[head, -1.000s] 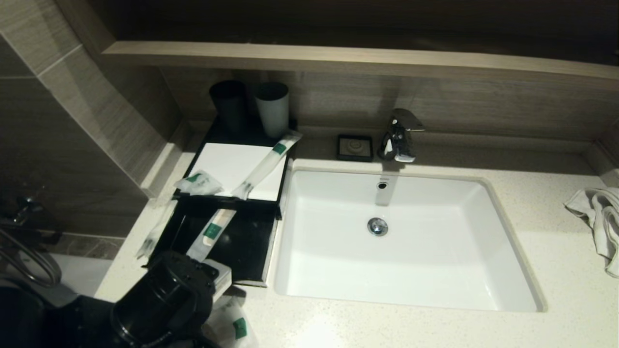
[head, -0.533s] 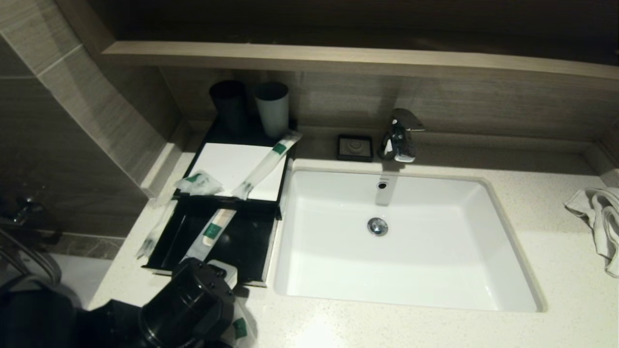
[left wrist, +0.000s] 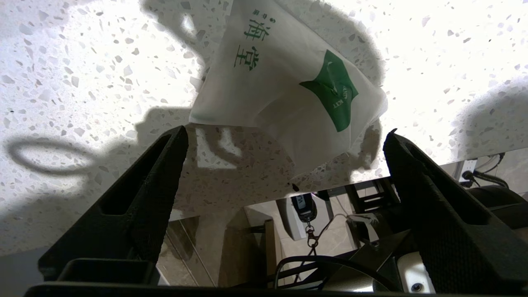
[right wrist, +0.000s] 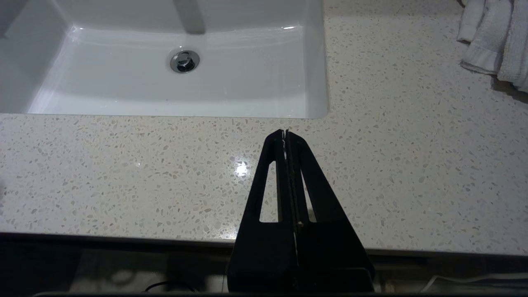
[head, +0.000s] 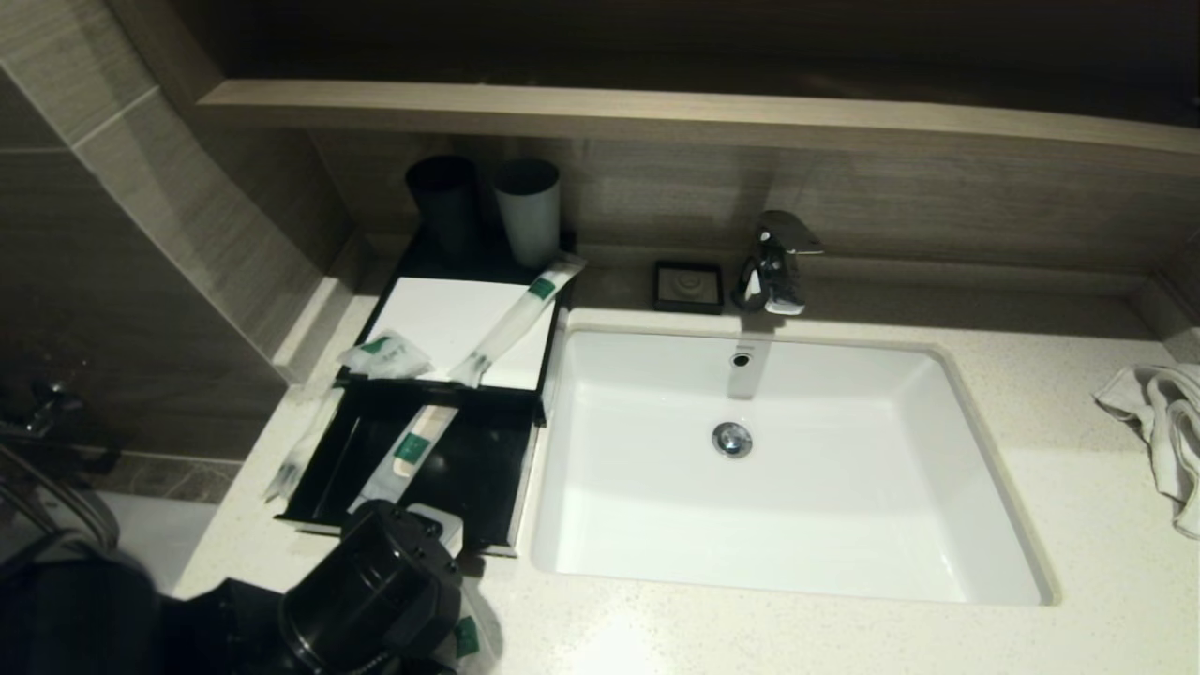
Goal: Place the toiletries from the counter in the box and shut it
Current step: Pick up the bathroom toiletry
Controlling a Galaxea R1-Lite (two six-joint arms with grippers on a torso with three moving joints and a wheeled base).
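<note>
I should close on the white sachet now: both left fingers, down close to the counter, would catch the near flap [left wrist: 302, 148] between them.
The black box [head: 473, 487] stands open left of the sink, its drawer pulled out from under its white top. One long packet [head: 412, 448] lies in the box. Another long packet [head: 516, 319] and a small sachet [head: 384, 354] lie on the top. A third long packet [head: 300, 455] lies on the counter left of the box. A white sachet with a green mark [left wrist: 288, 90] lies near the counter's front edge. My left gripper [left wrist: 286, 131] is open and empty just above it, one finger on each side. My right gripper [right wrist: 285, 132] is shut and empty over the counter's front edge.
The white sink [head: 637, 525] fills the middle, with a chrome tap [head: 773, 272] and a small black dish [head: 689, 284] behind it. Two cups [head: 528, 211] stand on the back of the box's top. A white towel [head: 1162, 431] lies at the far right.
My left arm has come down slightly above the sachet at the counter's edge. Nothing else has moved.
</note>
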